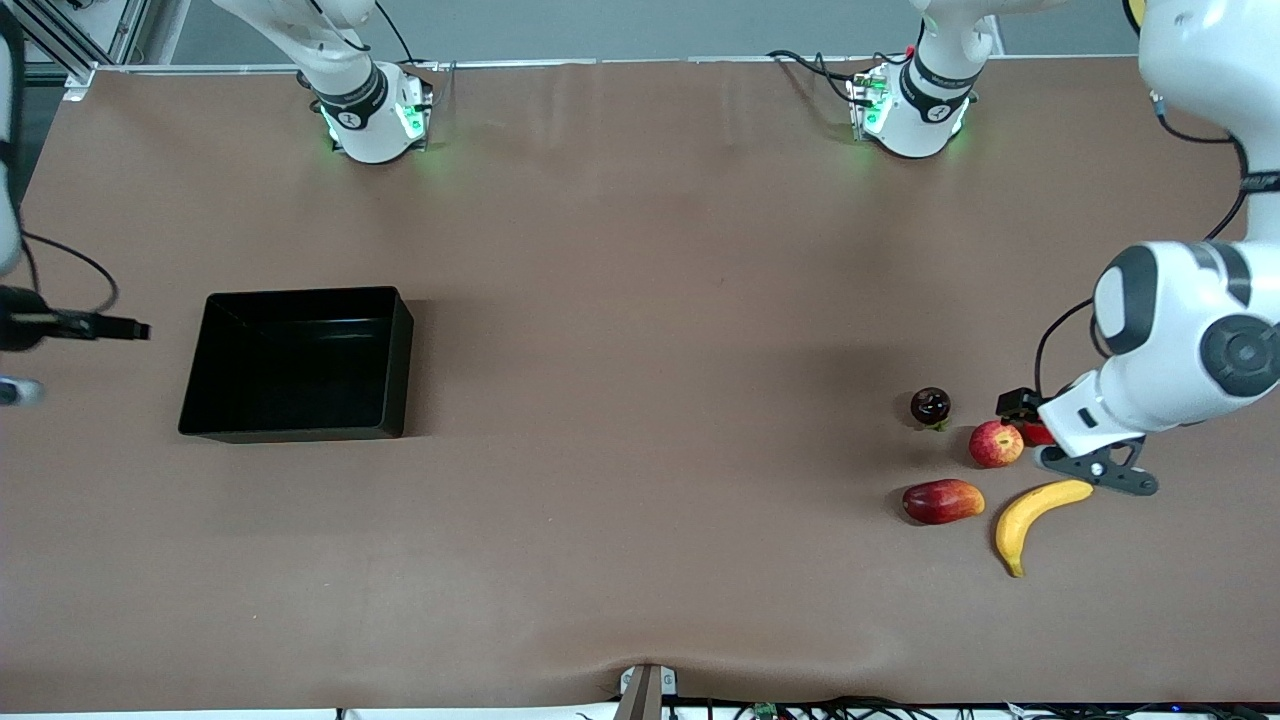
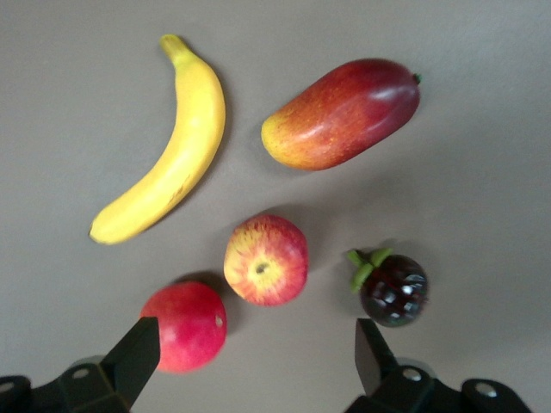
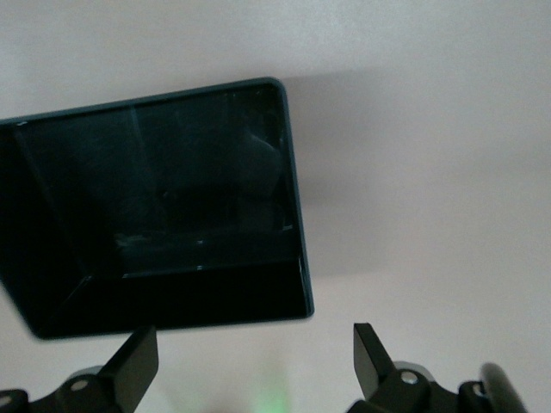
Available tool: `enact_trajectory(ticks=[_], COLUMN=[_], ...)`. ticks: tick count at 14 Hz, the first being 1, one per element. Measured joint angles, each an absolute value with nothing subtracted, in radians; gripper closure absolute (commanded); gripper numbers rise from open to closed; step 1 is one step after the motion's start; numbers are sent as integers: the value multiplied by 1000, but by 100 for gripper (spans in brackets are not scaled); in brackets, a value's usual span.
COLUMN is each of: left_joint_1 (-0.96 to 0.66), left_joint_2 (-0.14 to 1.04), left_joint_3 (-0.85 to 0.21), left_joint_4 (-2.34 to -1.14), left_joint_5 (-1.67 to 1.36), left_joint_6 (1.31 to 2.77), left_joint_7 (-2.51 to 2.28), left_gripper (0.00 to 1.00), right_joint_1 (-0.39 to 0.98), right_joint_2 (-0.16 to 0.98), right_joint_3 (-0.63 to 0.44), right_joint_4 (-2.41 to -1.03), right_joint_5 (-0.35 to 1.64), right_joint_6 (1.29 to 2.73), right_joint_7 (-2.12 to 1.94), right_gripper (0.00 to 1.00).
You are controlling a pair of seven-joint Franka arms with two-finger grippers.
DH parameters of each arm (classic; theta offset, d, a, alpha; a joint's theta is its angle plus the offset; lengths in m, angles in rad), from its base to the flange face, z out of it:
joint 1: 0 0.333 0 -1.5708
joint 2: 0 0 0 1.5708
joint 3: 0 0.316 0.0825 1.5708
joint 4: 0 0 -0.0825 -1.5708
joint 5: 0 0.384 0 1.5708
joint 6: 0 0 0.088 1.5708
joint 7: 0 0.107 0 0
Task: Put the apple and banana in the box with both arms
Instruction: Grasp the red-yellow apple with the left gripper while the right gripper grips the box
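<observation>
The streaked apple should go into the black box, so my left gripper will grab it next by its rounded sides.
The apple [image 1: 996, 444], red with yellow streaks, lies among other fruit at the left arm's end of the table. The yellow banana [image 1: 1035, 512] lies just nearer the front camera. My left gripper [image 2: 258, 340] hangs open above this cluster, with nothing between its fingers. In the left wrist view the apple [image 2: 266, 260] and the banana [image 2: 172, 146] lie ahead of its fingertips. The black box [image 1: 396, 360] stands empty toward the right arm's end. My right gripper [image 3: 256, 344] hovers open next to the box [image 3: 294, 225], holding nothing.
A smooth pink-red fruit [image 2: 185, 325] lies close to one left fingertip, and a dark mangosteen [image 2: 393, 288] close to the other. A red-and-yellow mango [image 1: 942, 501] lies beside the banana. Bare brown tabletop stretches between the fruit and the box.
</observation>
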State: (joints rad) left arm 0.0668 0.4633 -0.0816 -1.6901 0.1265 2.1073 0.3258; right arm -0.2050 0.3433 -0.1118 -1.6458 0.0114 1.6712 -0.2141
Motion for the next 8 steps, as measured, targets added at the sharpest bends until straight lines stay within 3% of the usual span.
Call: enact_trajectory(ticks=[3, 5, 8], left_joint_1=[89, 99, 98], left_joint_2=[509, 521, 534], left_joint_3=[-81, -81, -85], left_joint_4=[-1694, -1708, -1740], left_joint_5=[129, 130, 130], left_joint_6=[2168, 2190, 2222], left_joint_7=[412, 430, 432], left_gripper=[0, 0, 0], right_joint_1=[-206, -209, -227], right_joint_2=[393, 394, 397], right_joint_3=[-112, -112, -112], right_joint_4=[-1705, -1782, -1883], right_joint_5=[11, 11, 12], right_joint_6=[1806, 1917, 2051], right_joint_7=[-245, -302, -382], right_gripper=[0, 16, 50])
